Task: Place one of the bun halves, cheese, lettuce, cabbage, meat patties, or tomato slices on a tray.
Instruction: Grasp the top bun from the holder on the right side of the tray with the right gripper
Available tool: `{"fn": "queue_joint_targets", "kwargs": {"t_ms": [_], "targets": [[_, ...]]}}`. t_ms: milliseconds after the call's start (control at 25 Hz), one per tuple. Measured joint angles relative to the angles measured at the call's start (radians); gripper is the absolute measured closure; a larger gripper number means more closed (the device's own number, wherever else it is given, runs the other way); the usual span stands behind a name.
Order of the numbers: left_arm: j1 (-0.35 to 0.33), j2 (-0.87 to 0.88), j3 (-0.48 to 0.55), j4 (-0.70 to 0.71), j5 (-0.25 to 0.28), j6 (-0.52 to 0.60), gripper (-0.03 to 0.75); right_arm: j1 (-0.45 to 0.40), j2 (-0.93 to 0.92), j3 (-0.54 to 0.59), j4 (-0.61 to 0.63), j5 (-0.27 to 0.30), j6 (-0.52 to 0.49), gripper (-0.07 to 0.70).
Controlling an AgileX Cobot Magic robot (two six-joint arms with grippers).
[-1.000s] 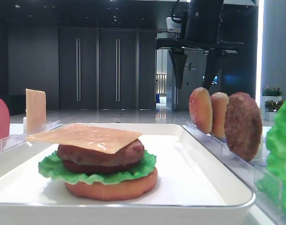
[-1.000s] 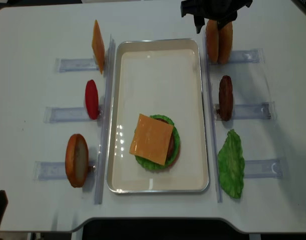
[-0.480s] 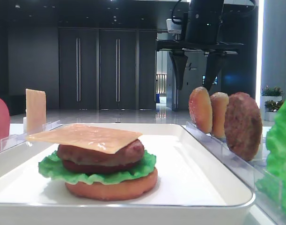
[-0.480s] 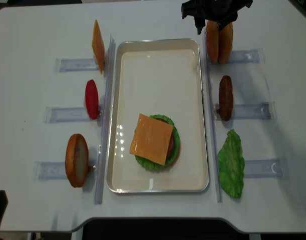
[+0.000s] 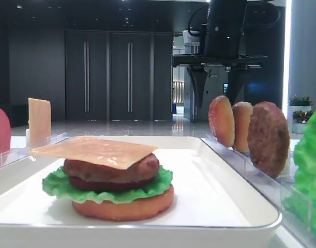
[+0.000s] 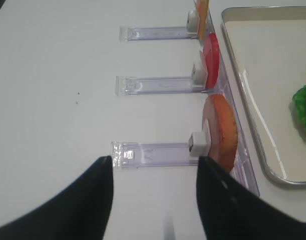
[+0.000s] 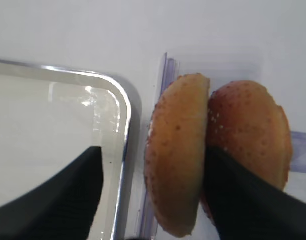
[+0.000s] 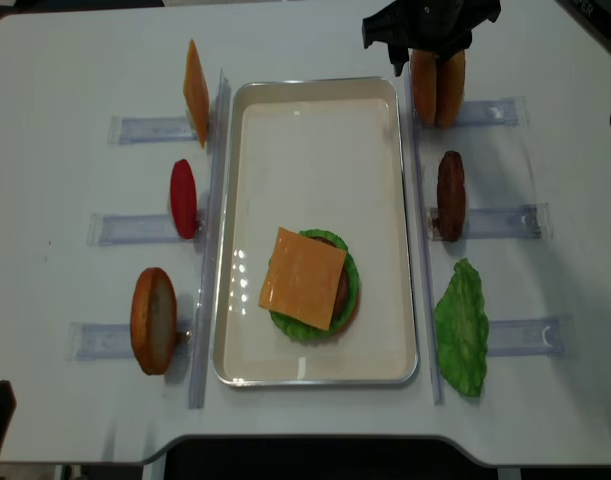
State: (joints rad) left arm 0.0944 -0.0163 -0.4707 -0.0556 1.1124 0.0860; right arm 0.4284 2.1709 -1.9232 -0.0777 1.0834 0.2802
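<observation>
A second bun half stands close beside the bun in the rack, so my right gripper will next take the bun by its upstanding top edge (image 8: pixel 424 90).
Two speckled domed bun halves (image 8: pixel 423 85) stand on edge side by side in a clear rack right of the white tray (image 8: pixel 315 150). My right gripper (image 8: pixel 422 40) hovers open over them. In the right wrist view its fingers (image 7: pixel 57 200) straddle the nearer bun top (image 7: pixel 179 150), the right finger overlapping the second one (image 7: pixel 248 125). The tray holds a stack of bottom bun, lettuce, patty and a cheese slice (image 8: pixel 303 277). My left gripper (image 6: pixel 154 165) is open and empty over the table beside the flat bottom bun (image 6: pixel 223 130).
Left racks hold a cheese slice (image 8: pixel 195 80), a tomato slice (image 8: pixel 183 198) and the bottom bun (image 8: pixel 153 320). Right racks hold a meat patty (image 8: pixel 450 195) and a lettuce leaf (image 8: pixel 462 328). The table's front edge runs close below the tray.
My right gripper has come down a little toward the two bun tops. The left gripper and the food have not moved.
</observation>
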Motion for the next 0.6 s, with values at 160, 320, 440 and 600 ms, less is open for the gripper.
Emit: {"fn": "queue_joint_targets", "kwargs": {"t_ms": [160,320,440,600], "targets": [[0.0,0.0,0.0,0.0,0.0,0.0,0.307,0.0,0.0,0.0,-0.012,-0.009,0.0,0.237],[0.0,0.0,0.0,0.0,0.0,0.0,0.307,0.0,0.0,0.0,-0.04,-0.009,0.0,0.323],[0.0,0.0,0.0,0.0,0.0,0.0,0.307,0.0,0.0,0.0,-0.055,-0.009,0.0,0.388],[0.0,0.0,0.0,0.0,0.0,0.0,0.307,0.0,0.0,0.0,-0.055,-0.009,0.0,0.43]]}}
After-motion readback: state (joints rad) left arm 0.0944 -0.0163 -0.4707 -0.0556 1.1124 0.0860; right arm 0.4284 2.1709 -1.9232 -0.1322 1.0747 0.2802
